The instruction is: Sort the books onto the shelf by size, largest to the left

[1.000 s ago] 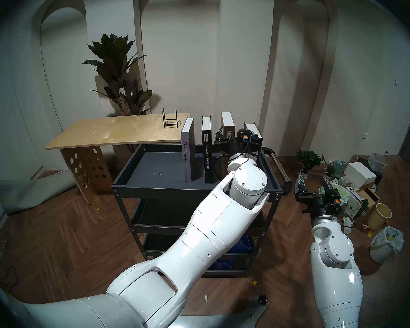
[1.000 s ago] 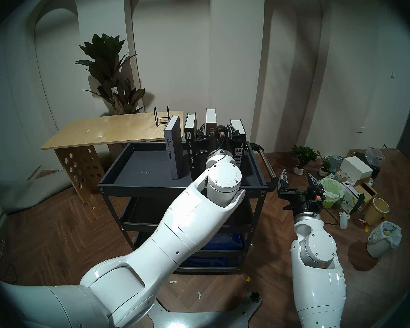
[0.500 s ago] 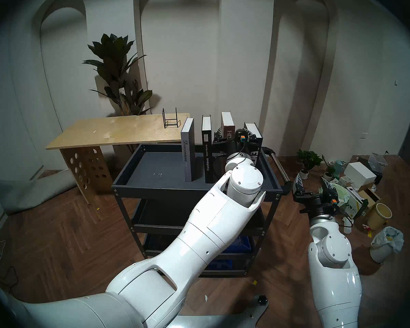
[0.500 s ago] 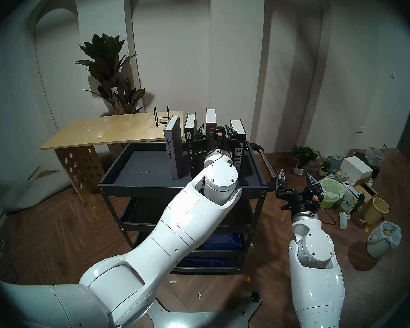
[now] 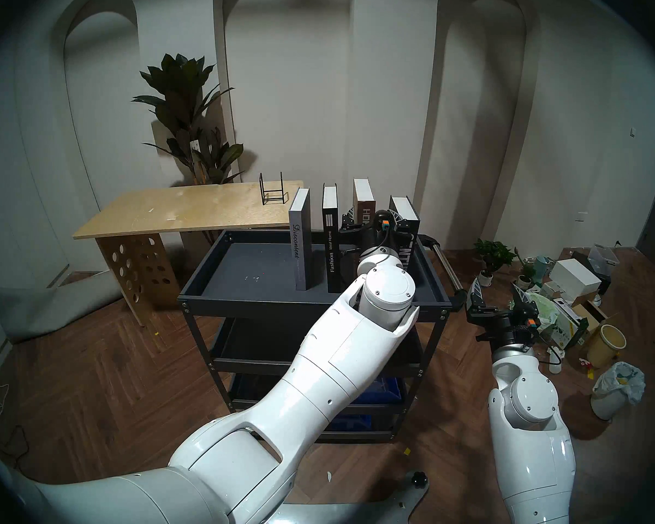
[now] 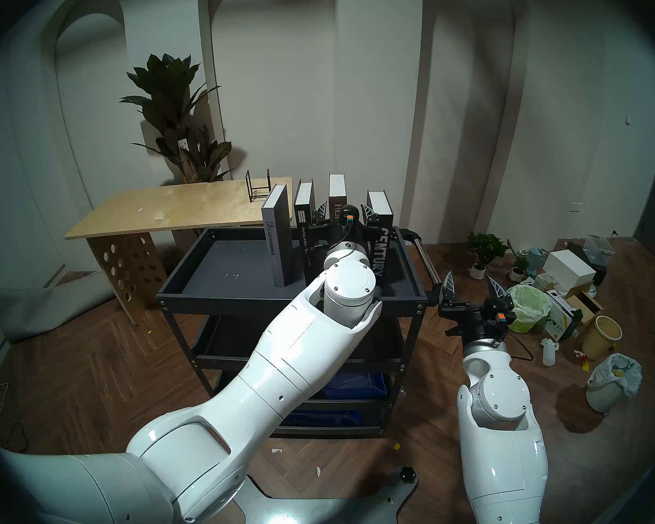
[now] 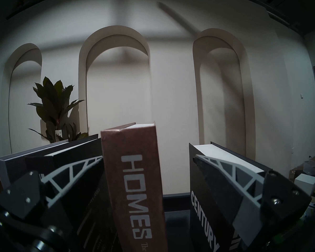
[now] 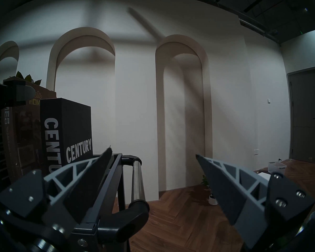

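The top edge of "HOMES" runs well back, while its narrow spine fits the fingers. My left gripper should grab it next across the upper spine (image 5: 364, 213) (image 7: 134, 178) to sort it.
Four books stand upright on the shelf (image 5: 250, 273), the dark grey top tray of a cart. From left to right they are grey "Discontent" (image 5: 300, 247), slim black "Fashion Ideal Home" (image 5: 331, 243), tall brown "HOMES" (image 7: 135, 182) and thick black "CENTURY" (image 8: 65, 129). My left gripper (image 7: 148, 157) is open, level with the upper spines. One of its fingers (image 7: 71, 173) is in front of the slim black book and the other in front of "CENTURY", with the "HOMES" spine in the gap. Nothing is gripped. My right gripper (image 5: 497, 290) hangs open and empty, to the right of the cart.
The cart's side handle (image 5: 447, 266) lies between the shelf and my right gripper. A plywood table (image 5: 190, 209) with a small black wire rack (image 5: 272, 194) stands to the left behind the cart, and a plant (image 5: 190, 122) behind that. Boxes, bins and pots (image 5: 575, 285) litter the floor at right.
My left gripper has shifted a little to the left, centring on the "HOMES" spine. The right arm has drifted slightly left towards the cart. Both grippers stay open.
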Controlling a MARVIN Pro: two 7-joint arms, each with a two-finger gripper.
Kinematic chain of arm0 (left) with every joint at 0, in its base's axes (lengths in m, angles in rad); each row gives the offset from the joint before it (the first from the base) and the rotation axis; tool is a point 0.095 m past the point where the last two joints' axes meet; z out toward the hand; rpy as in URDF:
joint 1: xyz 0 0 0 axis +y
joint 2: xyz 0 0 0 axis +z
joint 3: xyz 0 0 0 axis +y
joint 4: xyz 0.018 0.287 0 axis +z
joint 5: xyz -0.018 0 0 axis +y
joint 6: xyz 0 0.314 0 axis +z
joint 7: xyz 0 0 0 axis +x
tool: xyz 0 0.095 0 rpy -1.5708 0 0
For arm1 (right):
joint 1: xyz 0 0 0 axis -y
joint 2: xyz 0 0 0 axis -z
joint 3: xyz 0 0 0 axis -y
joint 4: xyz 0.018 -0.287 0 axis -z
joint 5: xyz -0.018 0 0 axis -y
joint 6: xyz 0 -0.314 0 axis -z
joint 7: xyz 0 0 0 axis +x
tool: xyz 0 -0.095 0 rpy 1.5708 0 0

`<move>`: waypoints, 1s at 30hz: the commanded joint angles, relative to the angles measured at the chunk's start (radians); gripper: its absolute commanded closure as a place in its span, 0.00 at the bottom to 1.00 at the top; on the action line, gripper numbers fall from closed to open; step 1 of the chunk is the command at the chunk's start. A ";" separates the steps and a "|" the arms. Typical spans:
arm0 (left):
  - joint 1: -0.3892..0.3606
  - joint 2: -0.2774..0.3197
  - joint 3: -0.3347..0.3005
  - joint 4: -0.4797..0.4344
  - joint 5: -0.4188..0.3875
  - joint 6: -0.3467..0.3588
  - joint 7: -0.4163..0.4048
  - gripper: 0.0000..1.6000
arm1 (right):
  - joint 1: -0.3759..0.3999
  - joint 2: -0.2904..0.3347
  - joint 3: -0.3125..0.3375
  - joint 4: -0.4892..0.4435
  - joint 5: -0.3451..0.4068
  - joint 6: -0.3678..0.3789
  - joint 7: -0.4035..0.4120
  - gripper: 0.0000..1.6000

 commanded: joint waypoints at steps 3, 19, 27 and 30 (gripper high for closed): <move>-0.036 -0.009 -0.010 0.020 0.000 -0.020 -0.015 0.14 | -0.006 -0.003 -0.001 -0.031 -0.006 -0.005 -0.007 0.00; -0.029 0.003 -0.026 -0.001 0.009 -0.031 -0.034 1.00 | 0.006 -0.001 -0.014 -0.018 -0.023 -0.009 -0.020 0.00; 0.003 0.022 -0.014 -0.116 0.013 -0.021 -0.052 1.00 | 0.013 0.002 -0.017 -0.011 -0.026 -0.013 -0.021 0.00; 0.011 0.028 -0.005 -0.151 0.015 -0.026 -0.057 1.00 | 0.016 0.003 -0.019 -0.007 -0.026 -0.013 -0.021 0.00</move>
